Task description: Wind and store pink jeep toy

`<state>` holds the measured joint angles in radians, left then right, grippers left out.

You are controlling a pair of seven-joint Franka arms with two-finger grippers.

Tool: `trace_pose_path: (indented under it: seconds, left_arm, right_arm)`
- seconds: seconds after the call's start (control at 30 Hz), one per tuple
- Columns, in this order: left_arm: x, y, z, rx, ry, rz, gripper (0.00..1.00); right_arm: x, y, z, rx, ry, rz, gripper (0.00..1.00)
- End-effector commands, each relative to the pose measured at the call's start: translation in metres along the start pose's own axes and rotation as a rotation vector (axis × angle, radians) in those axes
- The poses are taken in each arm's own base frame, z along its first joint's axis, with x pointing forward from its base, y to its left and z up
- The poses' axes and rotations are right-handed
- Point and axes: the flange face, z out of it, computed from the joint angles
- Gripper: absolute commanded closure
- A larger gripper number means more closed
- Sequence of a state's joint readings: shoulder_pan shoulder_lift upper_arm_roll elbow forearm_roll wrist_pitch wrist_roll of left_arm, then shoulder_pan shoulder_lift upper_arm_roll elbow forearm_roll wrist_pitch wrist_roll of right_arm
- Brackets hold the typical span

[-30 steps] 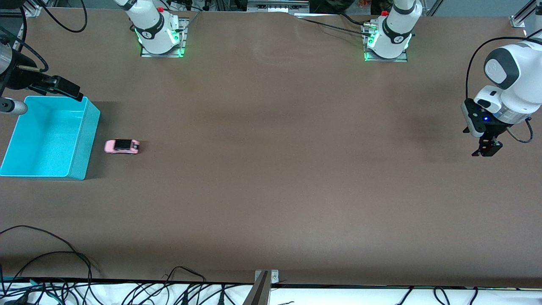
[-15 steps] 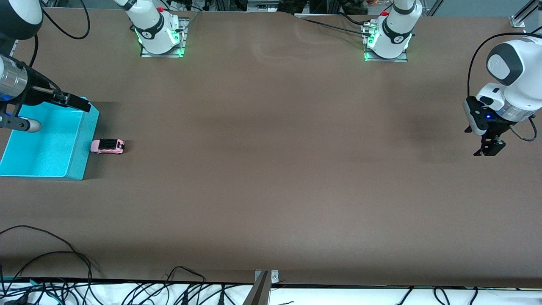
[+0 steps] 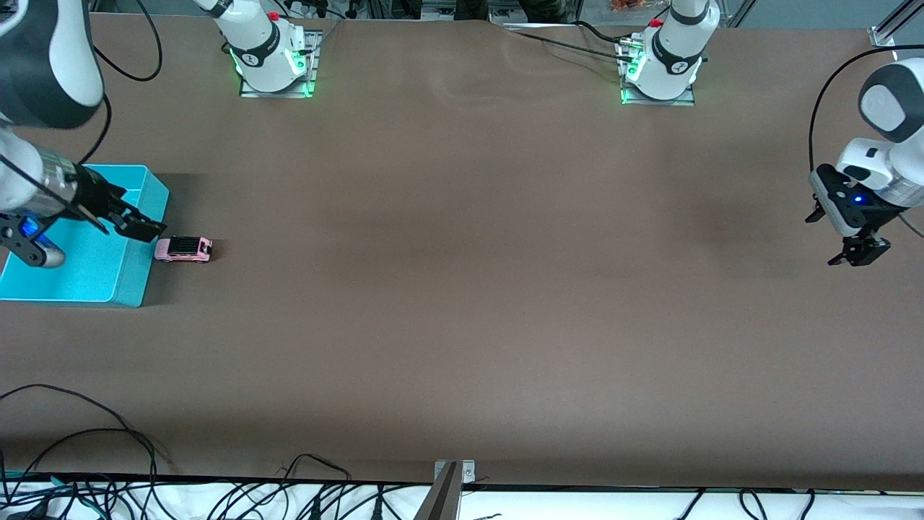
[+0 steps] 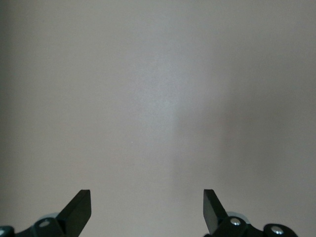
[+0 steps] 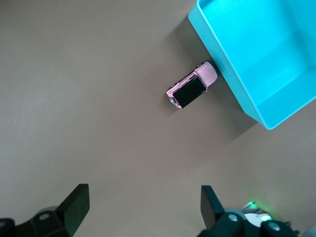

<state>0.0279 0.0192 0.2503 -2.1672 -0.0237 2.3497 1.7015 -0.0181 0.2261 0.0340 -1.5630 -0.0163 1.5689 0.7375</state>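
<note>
I will grab the pink jeep toy by the sides of its black roof with my right gripper next, to store the jeep in the turquoise bin (image 3: pixel 141 289) (image 5: pixel 256 54).
The pink jeep toy (image 3: pixel 183 249) stands on the brown table with one end against the outer wall of the turquoise bin (image 3: pixel 141 289). In the right wrist view the jeep (image 5: pixel 191 91) shows its black roof beside the bin (image 5: pixel 256 54). My right gripper (image 3: pixel 144 230) hangs open high above the table, still well short of the jeep, with nothing between its fingers (image 5: pixel 79 205). My left gripper (image 3: pixel 857 256) waits open and empty over bare table at the left arm's end. In the left wrist view the left gripper (image 4: pixel 146 207) has only tabletop under it.
The two arm bases (image 3: pixel 271 54) (image 3: pixel 660 61) stand along the table's edge farthest from the front camera. Loose black cables (image 3: pixel 86 433) and a metal bracket (image 3: pixel 451 477) lie along the nearest edge. Brown tabletop spreads between the jeep and the left gripper.
The jeep rolled up against the bin wall and stopped. My right gripper swung across the bin toward the jeep. My left gripper drifted a little toward its end of the table.
</note>
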Motion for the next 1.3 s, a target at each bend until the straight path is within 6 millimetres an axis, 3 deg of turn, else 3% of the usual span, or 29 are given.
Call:
trace_pose_path:
  seconds: [0.0, 0.23, 0.43, 0.6, 0.77, 0.9, 1.03, 1.27]
  left_arm:
    - [-0.001, -0.013, -0.032, -0.034, 0.028, -0.104, 0.00]
    - [0.000, -0.024, -0.062, -0.060, 0.030, -0.166, 0.00]
    - [0.004, -0.028, -0.082, -0.096, 0.029, -0.278, 0.00]
    - [0.029, -0.029, -0.102, -0.123, 0.021, -0.388, 0.00]
    - [0.066, -0.027, -0.119, -0.158, -0.004, -0.499, 0.00]
    - [0.095, -0.023, -0.142, -0.136, -0.065, -0.554, 0.00]
    - [0.122, -0.017, -0.154, -0.149, -0.107, -0.642, 0.00]
    - [0.142, -0.013, -0.178, -0.158, -0.130, -0.762, 0.00]
  right_arm:
    - [0.019, 0.000, 0.032, -0.033, -0.021, 0.125, 0.00]
    - [0.040, 0.014, 0.093, -0.010, -0.005, 0.251, 0.00]
    - [0.045, 0.030, 0.150, -0.004, -0.006, 0.323, 0.00]
    - [0.039, 0.039, 0.206, 0.029, 0.021, 0.422, 0.00]
    - [0.031, 0.054, 0.250, 0.083, 0.062, 0.522, 0.00]
    - [0.030, 0.062, 0.269, 0.133, 0.095, 0.607, 0.00]
    - [0.041, 0.074, 0.274, 0.169, 0.118, 0.701, 0.00]
    - [0.056, 0.090, 0.286, 0.186, 0.135, 0.790, 0.00]
